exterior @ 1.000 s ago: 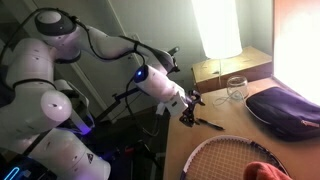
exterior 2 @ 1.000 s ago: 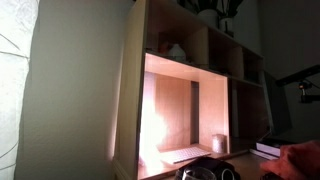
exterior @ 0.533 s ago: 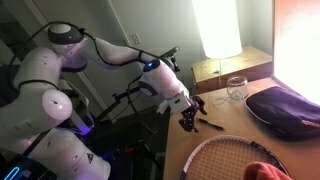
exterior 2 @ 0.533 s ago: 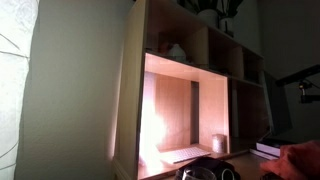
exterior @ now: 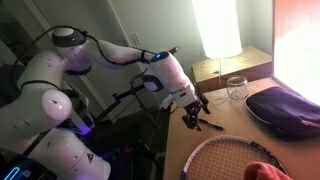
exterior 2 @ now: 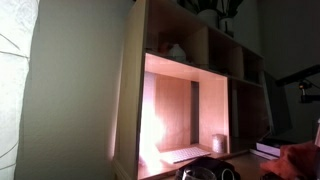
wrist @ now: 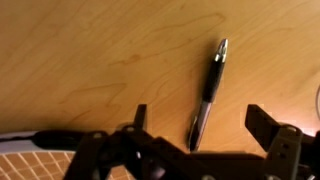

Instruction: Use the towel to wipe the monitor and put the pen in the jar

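Note:
My gripper should put the pen in the jar, so next it should grab the pen [exterior: 209, 125] by its near end, away from the silver tip. The silver tip then stays free, sticking out past my fingers.
A black pen [wrist: 209, 88] with a silver tip lies flat on the wooden table [wrist: 90, 60]. My gripper [wrist: 203, 126] hovers just above it, open, and the pen's near end lies in the gap between the two fingers [wrist: 268, 128]. In an exterior view the gripper [exterior: 194, 113] hangs over the table's left part beside the pen [exterior: 209, 125]. The clear glass jar [exterior: 237, 88] stands further back. The orange towel [exterior: 262, 172] lies at the front edge by the racket. The lit shelf unit [exterior: 298, 45] fills the right side. The towel [exterior 2: 299, 158] also shows at a lower corner.
A racket [exterior: 232, 158] lies at the table's front, its rim also showing in the wrist view [wrist: 30, 160]. A dark navy pouch [exterior: 284, 108] sits right of the jar. A tall glowing lampshade [exterior: 218, 28] stands on a wooden box [exterior: 215, 70]. A lit shelf unit [exterior 2: 190, 100] fills an exterior view.
The arm has swung right and down over the table, bringing the open gripper close above the pen. The pen, jar and towel have not moved.

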`<state>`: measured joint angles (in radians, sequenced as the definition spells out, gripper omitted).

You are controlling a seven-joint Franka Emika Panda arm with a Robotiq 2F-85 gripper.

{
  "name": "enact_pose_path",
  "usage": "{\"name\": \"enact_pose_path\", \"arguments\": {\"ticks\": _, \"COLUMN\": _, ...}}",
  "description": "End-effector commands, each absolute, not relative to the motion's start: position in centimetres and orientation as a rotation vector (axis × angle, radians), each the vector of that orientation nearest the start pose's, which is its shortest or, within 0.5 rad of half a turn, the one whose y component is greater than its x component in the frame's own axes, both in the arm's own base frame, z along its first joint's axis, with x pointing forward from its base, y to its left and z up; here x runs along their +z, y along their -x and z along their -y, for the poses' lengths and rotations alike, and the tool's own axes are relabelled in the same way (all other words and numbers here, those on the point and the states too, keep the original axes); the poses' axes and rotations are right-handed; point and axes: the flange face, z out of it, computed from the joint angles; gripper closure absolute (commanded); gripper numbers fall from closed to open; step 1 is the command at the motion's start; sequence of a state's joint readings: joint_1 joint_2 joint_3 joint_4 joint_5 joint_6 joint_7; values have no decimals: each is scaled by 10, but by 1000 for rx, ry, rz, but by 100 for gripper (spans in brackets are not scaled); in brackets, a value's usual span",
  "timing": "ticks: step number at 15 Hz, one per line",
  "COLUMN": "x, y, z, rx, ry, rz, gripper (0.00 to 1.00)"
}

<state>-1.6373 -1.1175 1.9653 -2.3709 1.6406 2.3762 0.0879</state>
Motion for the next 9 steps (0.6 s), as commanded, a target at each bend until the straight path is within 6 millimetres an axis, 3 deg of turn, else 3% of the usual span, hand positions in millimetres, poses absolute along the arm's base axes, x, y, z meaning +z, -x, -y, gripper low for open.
{"name": "enact_pose_path", "arguments": {"ticks": 1, "x": 154, "y": -482, "z": -56, "rx": -313, "ry": 2752, "rz": -1386, "gripper": 0}}
{"name": "enact_pose_path", "arguments": {"ticks": 9, "x": 148, "y": -508, "z": -69, "rx": -251, "ry": 2807, "rz": -1370, "gripper": 0}}
